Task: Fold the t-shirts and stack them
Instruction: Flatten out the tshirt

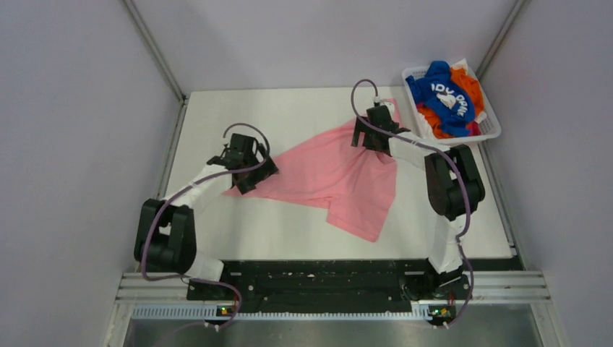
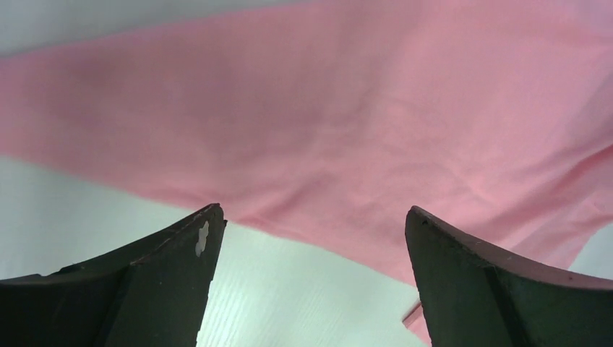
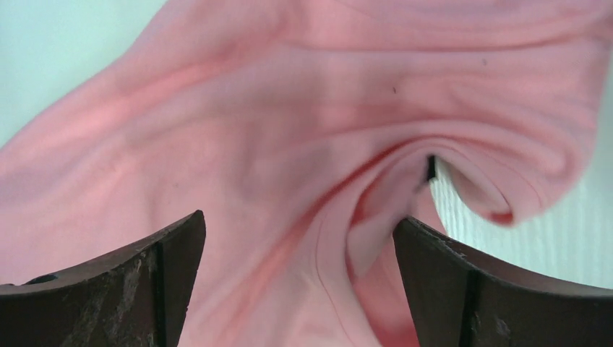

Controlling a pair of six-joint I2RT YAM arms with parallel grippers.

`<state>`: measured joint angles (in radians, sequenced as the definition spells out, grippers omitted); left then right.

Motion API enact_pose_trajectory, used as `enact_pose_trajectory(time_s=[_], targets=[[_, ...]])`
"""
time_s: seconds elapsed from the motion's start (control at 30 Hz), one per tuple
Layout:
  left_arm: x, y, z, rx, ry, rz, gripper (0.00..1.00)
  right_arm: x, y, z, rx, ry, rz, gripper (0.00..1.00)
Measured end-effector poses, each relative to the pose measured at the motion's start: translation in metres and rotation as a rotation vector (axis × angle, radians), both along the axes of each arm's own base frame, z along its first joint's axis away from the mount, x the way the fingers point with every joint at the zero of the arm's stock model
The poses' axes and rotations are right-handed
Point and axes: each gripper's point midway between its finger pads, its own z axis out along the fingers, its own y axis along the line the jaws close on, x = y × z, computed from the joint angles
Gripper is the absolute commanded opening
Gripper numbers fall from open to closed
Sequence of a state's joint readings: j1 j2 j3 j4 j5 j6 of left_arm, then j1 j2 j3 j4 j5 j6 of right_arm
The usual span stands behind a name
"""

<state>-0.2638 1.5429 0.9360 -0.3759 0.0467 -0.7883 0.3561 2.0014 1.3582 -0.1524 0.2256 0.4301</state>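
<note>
I should grab the light pink t-shirt [image 1: 334,177] next with my left gripper, by its tapered end farthest from the basket. Then I can spread the t-shirt flat for folding.
The light pink t-shirt [image 1: 334,177] lies spread and rumpled on the white table [image 1: 289,231]. My left gripper [image 1: 246,177] is open at the shirt's left edge; in the left wrist view its fingers [image 2: 173,275] stand wide apart over bare table with the pink cloth [image 2: 325,130] just beyond them. My right gripper [image 1: 369,137] is open over the shirt's far right part; in the right wrist view its fingers [image 3: 166,275] straddle bunched pink folds [image 3: 325,166]. The royal blue shirt [image 1: 442,94] with white lettering and the orange shirt [image 1: 470,83] lie heaped in the basket.
A white slatted basket [image 1: 491,129] stands at the far right corner of the table. Grey walls close in the left, back and right sides. A black rail runs along the near edge by the arm bases.
</note>
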Motion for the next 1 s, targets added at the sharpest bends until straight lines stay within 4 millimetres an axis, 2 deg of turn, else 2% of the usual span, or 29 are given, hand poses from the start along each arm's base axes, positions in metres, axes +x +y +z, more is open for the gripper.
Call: enact_pose_trajectory(time_s=[0.07, 0.17, 0.27, 0.3, 0.33, 0.43, 0.53, 0.7, 0.87, 1.0], targets=[[-0.005, 0.022, 0.019, 0.045, -0.042, 0.074, 0.99, -0.012, -0.002, 0.014, -0.002, -0.016, 0.014, 0.99], [-0.012, 0.07, 0.041, 0.076, -0.109, 0.231, 0.98, -0.045, -0.006, 0.048, 0.018, -0.061, 0.042, 0.99], [-0.025, 0.129, 0.038, 0.131, -0.103, 0.42, 0.93, -0.08, -0.014, 0.085, 0.062, -0.143, 0.051, 0.99], [-0.031, 0.143, 0.032, 0.154, -0.083, 0.47, 0.87, -0.09, -0.017, 0.094, 0.076, -0.166, 0.048, 0.99], [-0.035, 0.15, 0.028, 0.168, -0.065, 0.492, 0.81, -0.1, -0.02, 0.099, 0.089, -0.182, 0.044, 0.99], [-0.04, 0.157, 0.011, 0.189, -0.002, 0.514, 0.6, -0.123, -0.028, 0.099, 0.116, -0.195, 0.029, 0.99], [-0.039, 0.163, -0.006, 0.201, 0.046, 0.527, 0.5, -0.135, -0.031, 0.088, 0.126, -0.171, 0.024, 0.99], [-0.039, 0.176, -0.041, 0.194, 0.144, 0.559, 0.5, -0.141, -0.031, 0.078, 0.132, -0.14, 0.021, 0.99], [-0.02, 0.175, -0.04, 0.161, 0.109, 0.554, 0.48, -0.146, -0.033, 0.08, 0.138, -0.143, 0.019, 0.99], [-0.013, 0.173, -0.04, 0.144, 0.099, 0.547, 0.37, -0.146, -0.033, 0.083, 0.144, -0.152, 0.017, 0.99]])
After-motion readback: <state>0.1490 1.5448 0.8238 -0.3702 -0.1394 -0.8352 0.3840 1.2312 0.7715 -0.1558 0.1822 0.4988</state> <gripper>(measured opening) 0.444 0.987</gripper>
